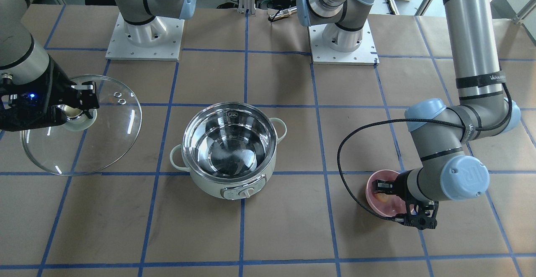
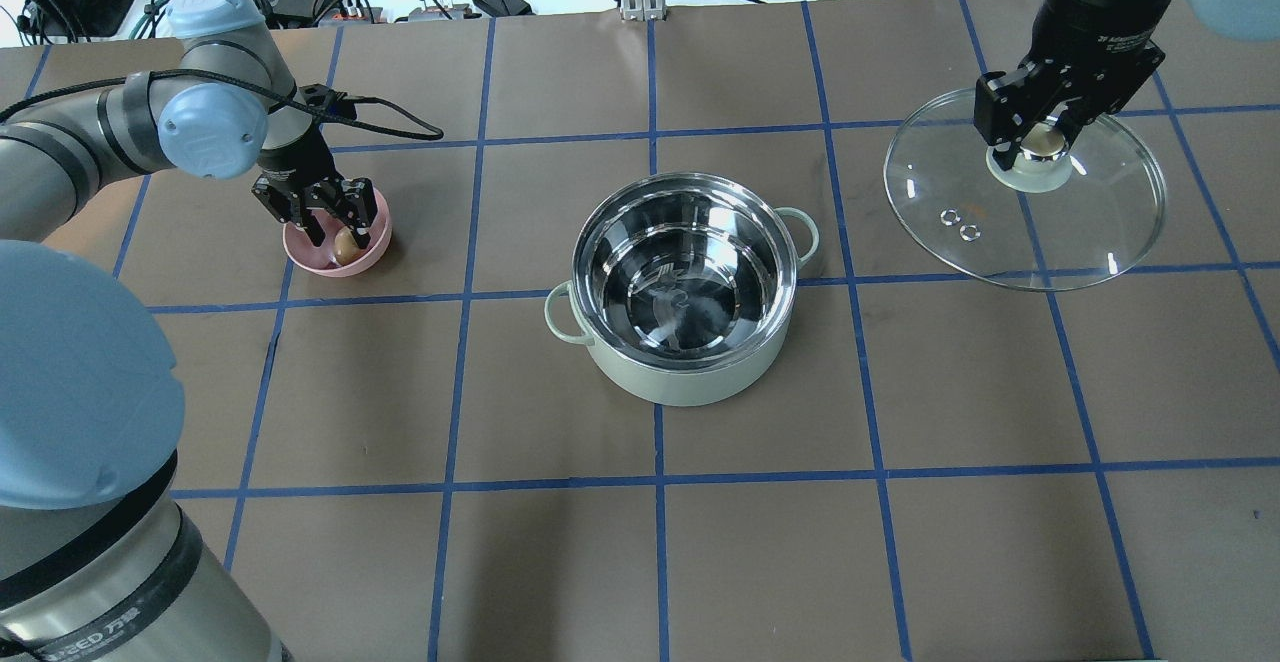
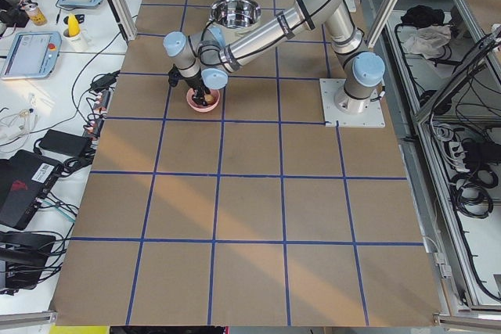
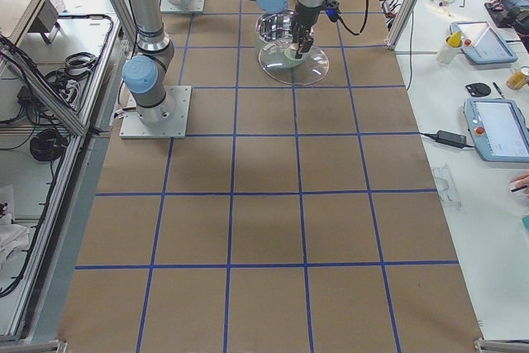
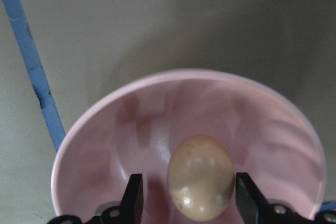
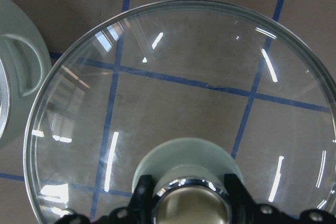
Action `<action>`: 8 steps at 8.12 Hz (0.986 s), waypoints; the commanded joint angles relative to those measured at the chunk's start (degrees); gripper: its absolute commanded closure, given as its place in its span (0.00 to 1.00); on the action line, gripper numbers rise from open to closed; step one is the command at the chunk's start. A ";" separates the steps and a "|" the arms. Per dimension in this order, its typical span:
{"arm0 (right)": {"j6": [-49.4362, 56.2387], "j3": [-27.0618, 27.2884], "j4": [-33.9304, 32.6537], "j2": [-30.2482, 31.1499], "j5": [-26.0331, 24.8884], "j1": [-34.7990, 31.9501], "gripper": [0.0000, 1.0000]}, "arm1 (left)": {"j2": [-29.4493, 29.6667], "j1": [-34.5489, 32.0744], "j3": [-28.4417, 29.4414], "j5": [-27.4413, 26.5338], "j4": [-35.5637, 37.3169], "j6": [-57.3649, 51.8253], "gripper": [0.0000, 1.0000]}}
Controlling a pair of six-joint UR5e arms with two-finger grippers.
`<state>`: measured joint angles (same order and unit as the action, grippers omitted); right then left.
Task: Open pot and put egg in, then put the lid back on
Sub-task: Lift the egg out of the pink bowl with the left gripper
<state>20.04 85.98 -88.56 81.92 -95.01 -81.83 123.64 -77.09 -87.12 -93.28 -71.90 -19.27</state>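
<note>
Next, my left gripper grabs the tan egg around its rounded body to put it into the open pot.
The pot stands open at the table's middle, its steel inside bare; it also shows in the front view. The egg lies in a pink bowl. My left gripper reaches down into the bowl, open, with a finger on each side of the egg. My right gripper is shut on the knob of the glass lid, well to the right of the pot. The lid is held up above the table. The right wrist view shows the lid under the fingers.
The pink bowl sits left of the pot, about one grid square away. The pot's handle lies near the lid's rim. Both arm bases stand on plates at the robot's edge. Brown paper with blue tape lines covers the table.
</note>
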 commanded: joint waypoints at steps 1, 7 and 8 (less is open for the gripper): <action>0.00 0.06 0.05 0.00 0.00 0.00 1.00 | 0.11 0.01 0.02 0.03 -0.08 0.37 0.88; 0.09 0.06 0.05 0.00 0.00 0.00 1.00 | -3.31 0.01 0.99 -0.14 -7.50 1.33 1.00; 0.09 0.06 0.05 0.00 0.00 0.00 1.00 | -5.67 0.01 1.08 -0.14 -11.21 2.03 1.00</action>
<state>20.12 86.04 -88.50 81.91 -95.01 -81.83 121.35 -77.08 -86.43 -93.38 -76.34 -18.31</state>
